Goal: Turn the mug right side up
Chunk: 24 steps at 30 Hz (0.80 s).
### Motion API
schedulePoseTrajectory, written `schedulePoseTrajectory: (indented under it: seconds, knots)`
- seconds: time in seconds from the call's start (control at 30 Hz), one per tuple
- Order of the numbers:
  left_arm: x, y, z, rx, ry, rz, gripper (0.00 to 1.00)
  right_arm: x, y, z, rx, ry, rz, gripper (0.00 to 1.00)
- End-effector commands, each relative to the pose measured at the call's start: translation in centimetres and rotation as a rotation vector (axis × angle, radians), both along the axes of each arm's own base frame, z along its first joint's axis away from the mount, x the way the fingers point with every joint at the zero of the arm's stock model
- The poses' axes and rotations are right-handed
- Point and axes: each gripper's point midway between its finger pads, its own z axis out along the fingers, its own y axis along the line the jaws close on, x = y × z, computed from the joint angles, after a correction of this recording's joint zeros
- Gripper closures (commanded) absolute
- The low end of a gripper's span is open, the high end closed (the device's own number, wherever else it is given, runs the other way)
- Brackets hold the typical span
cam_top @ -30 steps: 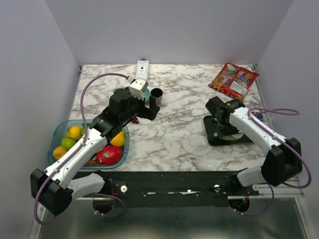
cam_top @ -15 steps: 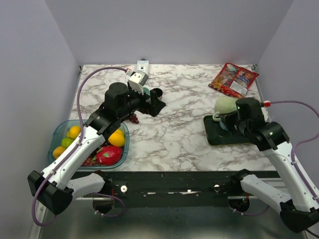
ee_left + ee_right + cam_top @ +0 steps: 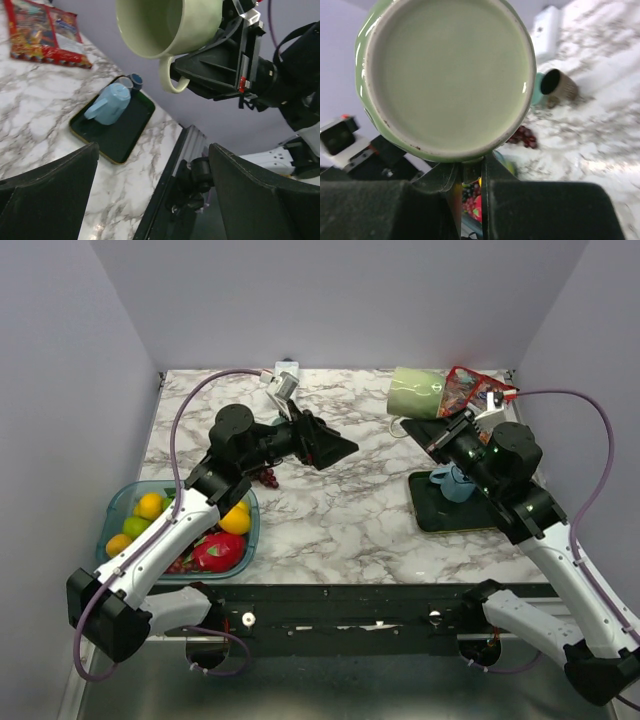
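Note:
The left gripper grabs the pale green mug's handle [image 3: 167,79] from the open side next, to set the mug upright on its base.
The pale green mug [image 3: 418,392] hangs in the air above the table's back right, lying on its side. My right gripper [image 3: 437,435] is shut on its handle. The right wrist view shows the mug's flat base [image 3: 447,80] with the fingers [image 3: 495,200] pinching the handle below it. The left wrist view shows its open mouth [image 3: 167,25] and its handle [image 3: 172,77] pointing down. My left gripper [image 3: 335,445] is open and empty over the table's middle, pointing right toward the mug; its fingers [image 3: 45,195] frame the left wrist view.
A dark tray [image 3: 435,512] at the right holds a blue mug [image 3: 455,483] upside down. A red snack bag [image 3: 475,390] lies at the back right. A brown cup [image 3: 559,85] and grapes [image 3: 522,136] lie left of centre. A teal fruit basket [image 3: 120,502] stands at the front left.
My right gripper has lifted the green mug off the tray, up and toward the back, and tipped it onto its side. My left gripper has swung away from the brown cup to point right.

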Motion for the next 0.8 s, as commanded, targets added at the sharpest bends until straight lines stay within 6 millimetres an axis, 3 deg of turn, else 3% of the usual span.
schedulePoseTrajectory:
  seconds: [0.0, 0.4, 0.57, 0.7, 0.77]
  knots:
    - [-2.0, -1.6, 4.2, -0.17, -0.005, -0.144, 0.01, -2.2, 2.7, 9.1, 0.135, -0.355, 0.18, 0.99]
    - [-1.5, -3.9, 8.1, -0.271, 0.0, -0.177, 0.02, -4.3, 5.2, 11.1, 0.168, -0.452, 0.315, 0.99]
    - [-1.2, -4.3, 8.6, -0.288, 0.013, -0.177, 0.16, -4.6, 5.3, 11.0, 0.155, -0.461, 0.327, 0.99]
    - [-1.2, -4.5, 8.6, -0.293, 0.018, -0.189, 0.35, -4.6, 5.4, 10.7, 0.155, -0.45, 0.327, 0.99]
    - [-1.2, -4.6, 8.5, -0.291, 0.021, -0.19, 0.39, -4.4, 5.4, 10.6, 0.155, -0.447, 0.323, 0.99]
